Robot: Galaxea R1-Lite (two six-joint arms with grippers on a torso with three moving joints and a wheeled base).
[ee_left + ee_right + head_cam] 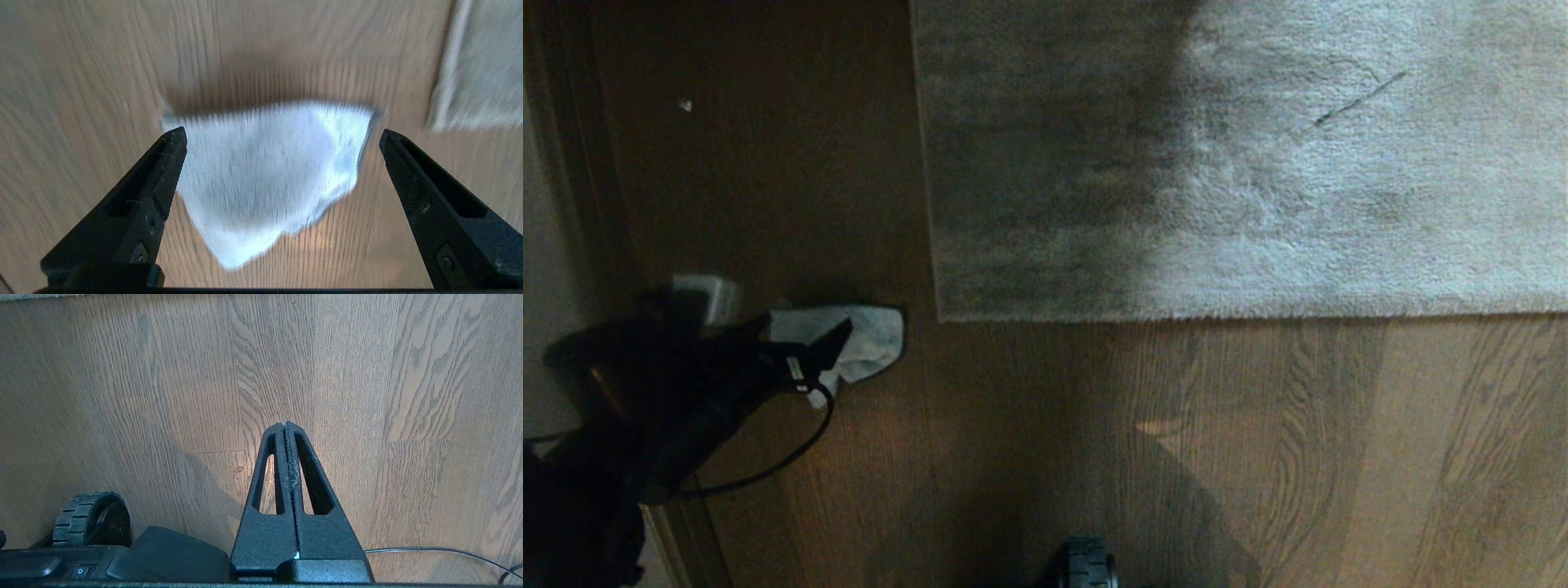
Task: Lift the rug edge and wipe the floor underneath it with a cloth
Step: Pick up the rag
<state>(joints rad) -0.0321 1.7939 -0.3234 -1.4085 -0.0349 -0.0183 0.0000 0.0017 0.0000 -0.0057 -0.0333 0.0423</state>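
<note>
The cloth should wipe the floor beneath the rug edge (1032,319), so my left gripper needs to grab it by its crumpled middle (867,338) next.
The pale grey-white cloth (876,336) lies crumpled on the brown wood floor (1176,449), just left of the rug's near corner. The rug edge (1258,312) runs flat along the floor, with its square corner (941,317) lying down. My left gripper (800,336) hangs low over the cloth, open. In the left wrist view the cloth (269,171) lies between the spread fingers (163,171) of the left gripper (282,134), and a rug corner (470,81) shows beside it. My right gripper (286,424) is shut and empty above bare floor (163,396).
A wall and dark baseboard (556,245) run along the left side. A white speck (685,104) lies on the floor farther off. My base wheel (1086,563) sits at the near edge and shows in the right wrist view (92,518), with a thin cable (429,550).
</note>
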